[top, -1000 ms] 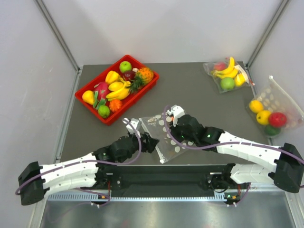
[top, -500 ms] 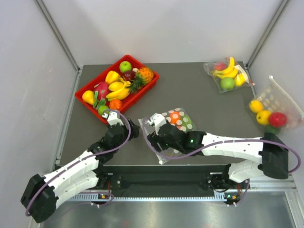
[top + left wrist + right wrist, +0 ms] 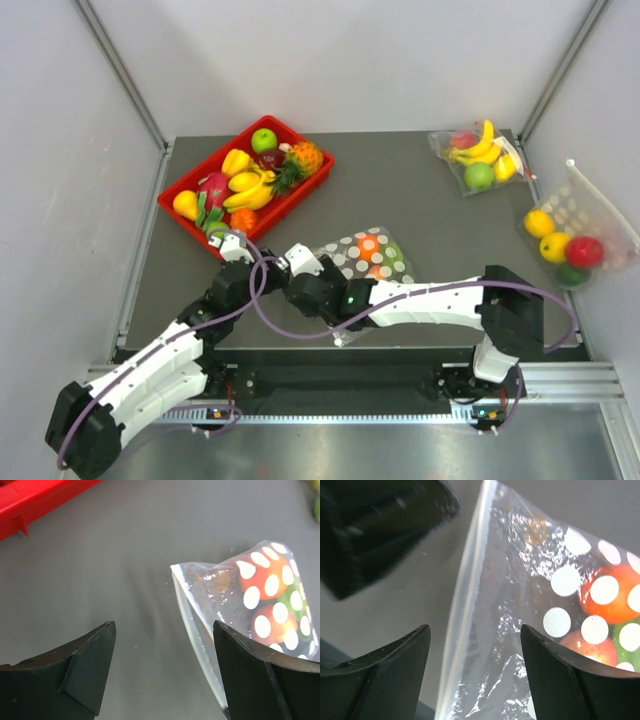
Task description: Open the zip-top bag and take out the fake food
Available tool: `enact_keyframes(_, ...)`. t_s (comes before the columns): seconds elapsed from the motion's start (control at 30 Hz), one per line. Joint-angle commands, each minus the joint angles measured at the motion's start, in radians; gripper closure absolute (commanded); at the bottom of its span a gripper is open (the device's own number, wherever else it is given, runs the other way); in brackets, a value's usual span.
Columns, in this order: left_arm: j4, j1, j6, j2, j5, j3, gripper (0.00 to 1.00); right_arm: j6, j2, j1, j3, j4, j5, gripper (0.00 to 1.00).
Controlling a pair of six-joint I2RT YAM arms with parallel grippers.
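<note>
My right gripper needs to grab only the zip-top bag's upper layer at its white zip strip [image 3: 462, 605] next, so my left gripper can pull the bag's opening open.
The zip-top bag [image 3: 372, 256] lies on the grey table, clear with white dots. Its white zip strip [image 3: 192, 625] faces both grippers. The fake food shows through the plastic: an orange fruit [image 3: 260, 577], a pinkish one [image 3: 270, 622] and a green one [image 3: 296, 605]. My left gripper [image 3: 164, 630] [image 3: 260, 272] hovers open just left of the bag, the zip edge beside its right finger. My right gripper [image 3: 475, 630] [image 3: 300, 288] is open above the bag's zip strip [image 3: 462, 605], nothing pinched. The orange fruit [image 3: 615, 592] sits past its right finger.
A red tray [image 3: 322, 168] of mixed fruit stands at the back left. A clear bag with bananas and an apple [image 3: 478, 155] lies at the back right. A larger dotted bag of fruit [image 3: 575, 235] leans on the right wall. The two grippers are close together.
The right gripper has let go of the bag and opened, then reached left toward the left gripper. The left arm swung back and left. The bag now lies flat with its fruit showing.
</note>
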Motion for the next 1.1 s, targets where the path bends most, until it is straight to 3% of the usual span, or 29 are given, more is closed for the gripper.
enact_keyframes(0.0,0.012,0.008,0.013,-0.036,0.014,-0.007,0.17,0.041,0.045,0.021,0.059,-0.072,0.088,0.28)
enact_keyframes(0.1,-0.020,0.011,0.015,-0.056,0.015,-0.013,0.18,0.068,0.091,0.022,0.073,-0.110,0.147,0.30)
enact_keyframes(0.2,-0.028,0.012,0.015,-0.076,0.023,-0.022,0.18,0.082,0.116,0.025,0.087,-0.150,0.184,0.39)
enact_keyframes(0.3,-0.028,0.012,0.015,-0.095,0.031,-0.033,0.19,0.099,0.136,0.024,0.107,-0.196,0.239,0.55)
enact_keyframes(0.43,0.000,0.012,0.042,-0.113,0.076,-0.068,0.20,0.119,0.122,0.025,0.102,-0.205,0.247,0.97)
enact_keyframes(0.47,0.053,0.011,0.048,-0.115,0.109,-0.076,0.20,0.122,0.116,0.025,0.099,-0.204,0.247,1.00)
enact_keyframes(0.67,0.243,0.011,0.082,-0.118,0.311,-0.154,0.26,0.133,0.055,0.021,0.076,-0.198,0.244,1.00)
enact_keyframes(0.83,0.405,0.009,0.050,0.002,0.460,-0.168,0.29,0.131,0.013,0.014,0.067,-0.179,0.226,1.00)
enact_keyframes(1.07,0.529,0.008,0.016,0.089,0.489,-0.176,0.28,0.147,-0.036,0.014,0.050,-0.152,0.203,1.00)
